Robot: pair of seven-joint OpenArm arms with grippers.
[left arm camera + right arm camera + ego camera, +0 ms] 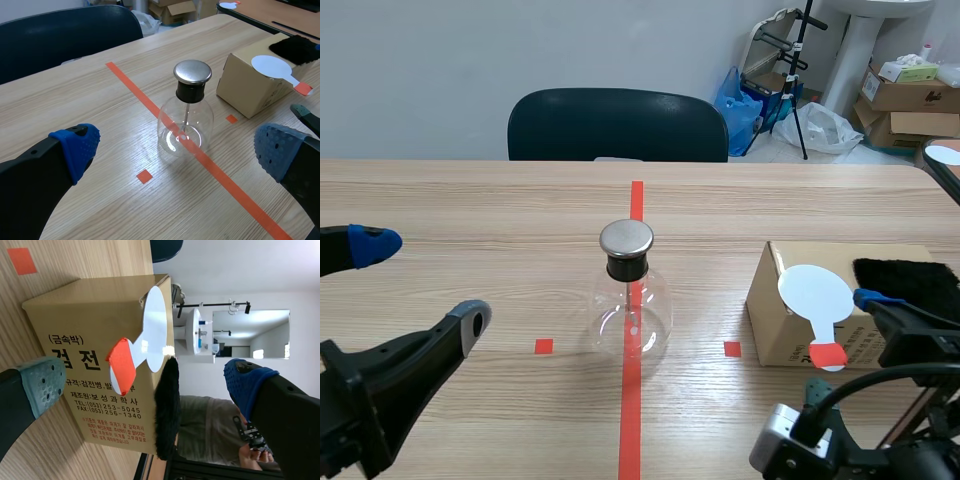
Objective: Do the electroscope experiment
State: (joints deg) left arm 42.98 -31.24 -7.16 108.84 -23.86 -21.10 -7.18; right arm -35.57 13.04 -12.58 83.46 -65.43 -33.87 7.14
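Note:
The right gripper reaches the paddle and grabs its red handle (pixel 827 355) next. That leaves the paddle's white disc (pixel 815 292) free for the electroscope experiment.
A clear glass flask (pixel 630 312) with a black neck and a round metal cap stands on the orange-red tape line at mid-table. My left gripper (pixel 176 149) is open, and the flask (pixel 186 122) stands ahead of it, between the lines of its two fingers but apart from both. To the right lies a cardboard box (pixel 790 325). On it rest a white round paddle (pixel 816 293) with a red handle and a black fur cloth (pixel 908 279). My right gripper (pixel 145 384) is open just in front of the box (pixel 75 320), with the paddle (pixel 152 325) ahead between its fingers, untouched.
A dark chair (pixel 617 125) stands behind the table's far edge. Cardboard boxes (pixel 910 95), bags and a stand crowd the back right. A second white disc (pixel 945 155) lies on another table at the far right.

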